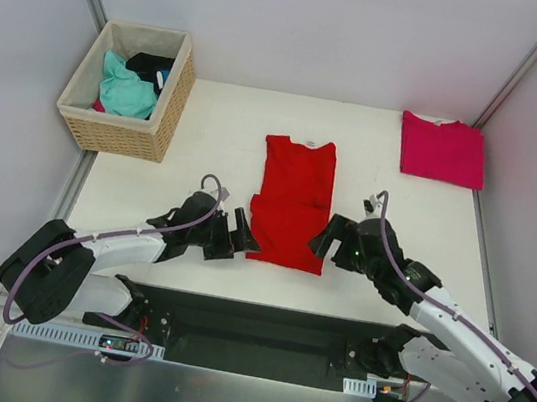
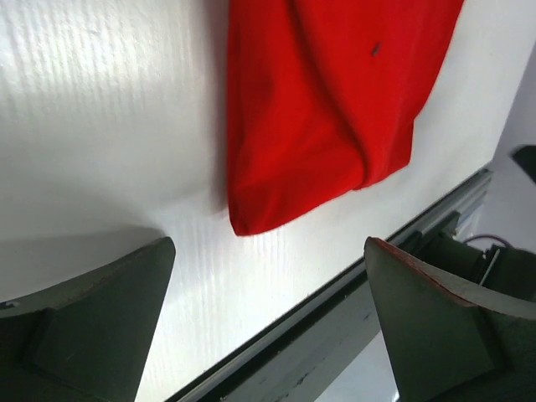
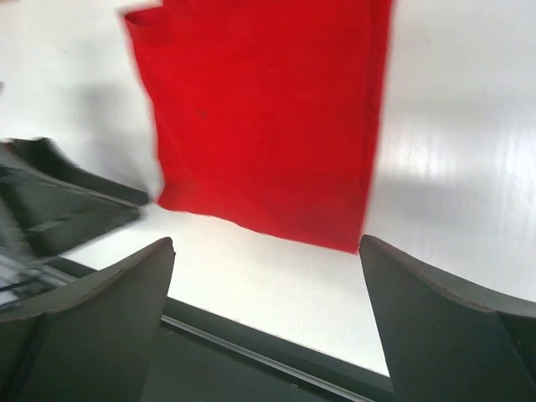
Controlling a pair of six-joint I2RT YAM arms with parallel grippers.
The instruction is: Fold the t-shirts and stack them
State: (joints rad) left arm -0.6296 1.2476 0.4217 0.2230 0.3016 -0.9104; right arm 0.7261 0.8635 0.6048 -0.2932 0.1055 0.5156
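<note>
I will grab the red t-shirt [image 1: 293,202] by its near corner with my left gripper to fold it. That leaves the t-shirt's other corner for my right gripper.
A bright red t-shirt [image 1: 293,202] lies folded into a long strip in the middle of the white table, its near part doubled over, a small white neck label at its far end. It also shows in the left wrist view as the red t-shirt [image 2: 327,100] and in the right wrist view as the red t-shirt [image 3: 268,117]. A magenta-pink t-shirt [image 1: 442,149] rests folded at the far right. My left gripper [image 1: 243,235] stands open beside the red shirt's near left corner, empty. My right gripper [image 1: 326,240] is open by its near right corner, holding nothing.
A woven wicker basket [image 1: 122,134] stands at the far left with teal and dark clothes inside. A black rail [image 1: 250,325] runs along the table's near edge between the arm bases. White walls close in the left, back and right sides.
</note>
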